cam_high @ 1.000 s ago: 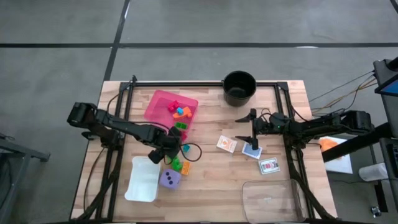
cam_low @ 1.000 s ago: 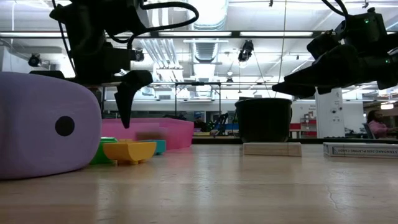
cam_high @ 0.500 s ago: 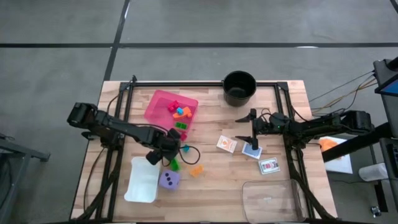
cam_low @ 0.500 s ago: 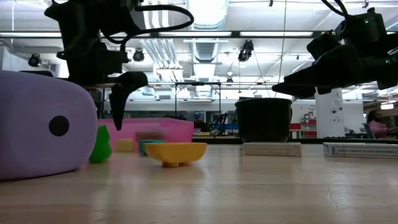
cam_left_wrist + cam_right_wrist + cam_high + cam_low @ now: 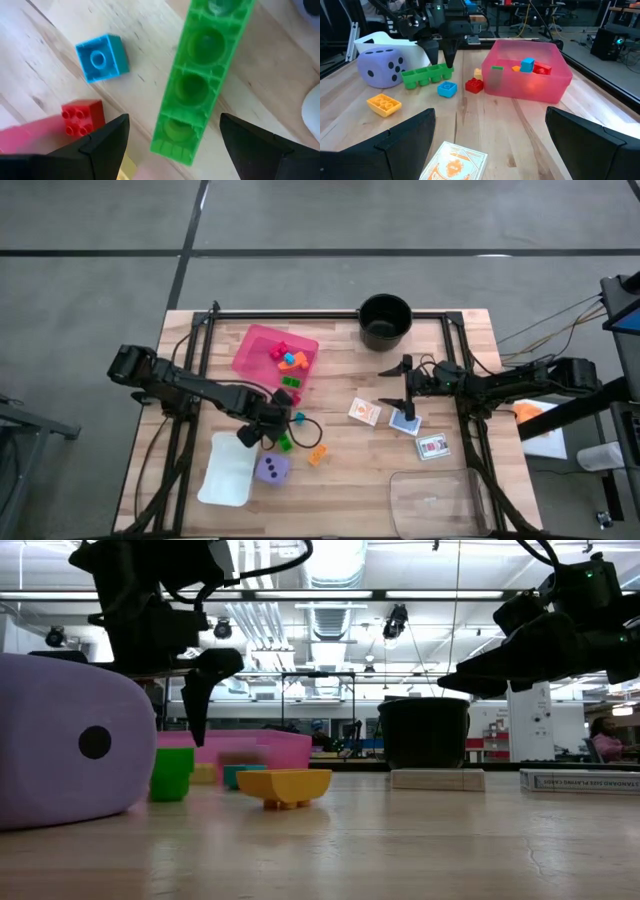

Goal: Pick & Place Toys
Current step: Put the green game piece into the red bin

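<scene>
The long green brick should go in the pink tray, so my left gripper should next pick it up by its long sides at one end.
A long green brick lies on the table with its hollow underside up. My left gripper hangs open over its near end, pointing down, one finger on each side and clear of it. A blue brick and a red brick lie beside it. An orange brick and the purple die rest on the table nearby. My right gripper waits open and level above the table, by the orange card, blue card and white-red card.
The pink tray with several bricks stands at the far left, the black pot at the far edge. A white tray and a clear container sit near the front edge. A black cable loop sticks out from my left arm above the bricks.
The orange brick has come away from the green brick and slid toward the table's right edge. The green brick has tipped up and turned over, and now lies hollow side up under my left gripper.
</scene>
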